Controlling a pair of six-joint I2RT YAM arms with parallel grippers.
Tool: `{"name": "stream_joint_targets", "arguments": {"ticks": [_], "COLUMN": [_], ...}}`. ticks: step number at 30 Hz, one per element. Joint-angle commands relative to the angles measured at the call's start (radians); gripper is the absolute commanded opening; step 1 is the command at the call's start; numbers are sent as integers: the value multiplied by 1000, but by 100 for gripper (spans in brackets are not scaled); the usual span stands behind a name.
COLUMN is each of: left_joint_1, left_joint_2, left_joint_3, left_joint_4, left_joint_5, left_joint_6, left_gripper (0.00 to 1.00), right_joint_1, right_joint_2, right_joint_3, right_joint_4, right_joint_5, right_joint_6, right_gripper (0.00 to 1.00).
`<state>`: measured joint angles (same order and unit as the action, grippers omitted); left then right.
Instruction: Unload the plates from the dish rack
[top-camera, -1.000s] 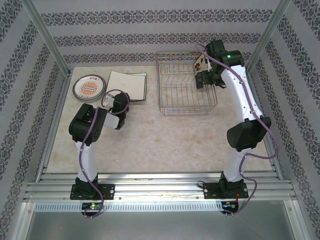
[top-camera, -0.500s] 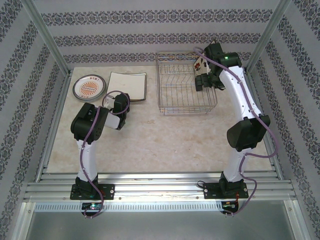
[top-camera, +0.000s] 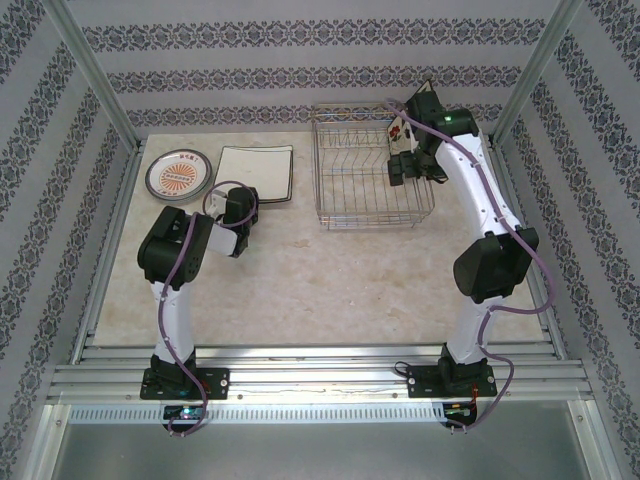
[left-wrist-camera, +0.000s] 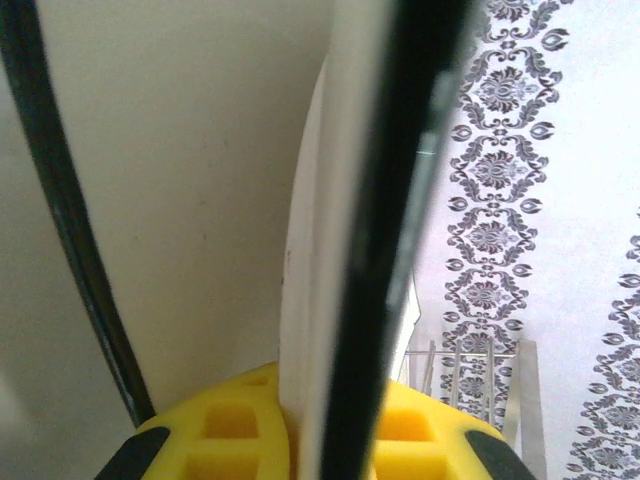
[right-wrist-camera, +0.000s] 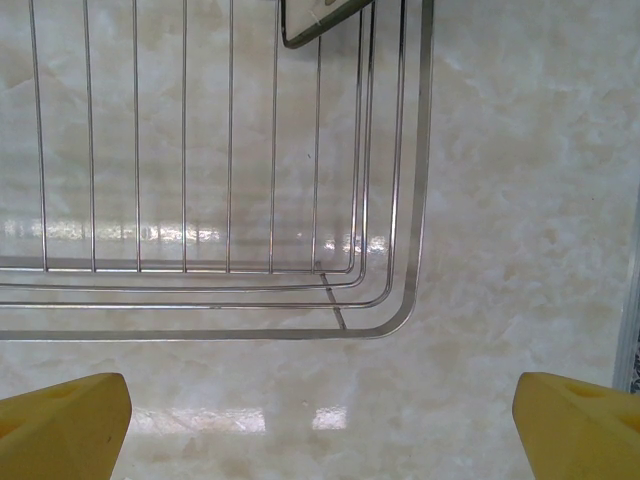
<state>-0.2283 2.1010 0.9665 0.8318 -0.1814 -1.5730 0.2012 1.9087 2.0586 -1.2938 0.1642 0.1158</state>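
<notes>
The robot's left gripper needs to let go of the square cream plate: it holds only the plate's near edge, low over another square plate, so the plate would land on that one.
The silver wire dish rack (top-camera: 368, 178) stands at the back right of the table. A square flower-print plate (top-camera: 400, 124) leans upright in its far right corner, and its dark-edged corner (right-wrist-camera: 318, 20) shows in the right wrist view. My right gripper (top-camera: 404, 166) hovers open over the rack's right side, with the rack's corner (right-wrist-camera: 398, 300) below its yellow fingertips (right-wrist-camera: 62, 425). A round plate (top-camera: 178, 177) and a square cream plate (top-camera: 256, 170) lie at the back left. My left gripper (top-camera: 236, 207) is shut on the near edge of the square cream plate (left-wrist-camera: 335, 240).
Metal frame posts (top-camera: 92, 75) and patterned walls close in the table on three sides. Bare marble tabletop (top-camera: 330, 280) lies between the arms and in front of the rack. The rack's wires (left-wrist-camera: 470, 385) show far behind the held plate.
The right gripper has lowered slightly over the rack's right side, still open. The left arm has barely moved and keeps its grip.
</notes>
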Motion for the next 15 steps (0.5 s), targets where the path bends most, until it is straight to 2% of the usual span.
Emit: {"name": "stream_joint_targets", "arguments": {"ticks": [1, 7, 15], "left_joint_1": [5, 11, 14], "left_joint_2": [-45, -73, -112], "left_joint_3": [31, 36, 83], "left_joint_4": [-90, -216, -374], "left_joint_5": [60, 73, 92], "left_joint_6": [42, 87, 160], "left_gripper": [11, 22, 30], "right_joint_1": [11, 11, 8], "right_joint_2": [-26, -45, -69], "right_joint_3": [-28, -71, -106], "right_joint_4": [19, 38, 60], "right_joint_5": [-3, 5, 9], "right_joint_6": [4, 19, 23], "right_gripper": [98, 98, 98]}}
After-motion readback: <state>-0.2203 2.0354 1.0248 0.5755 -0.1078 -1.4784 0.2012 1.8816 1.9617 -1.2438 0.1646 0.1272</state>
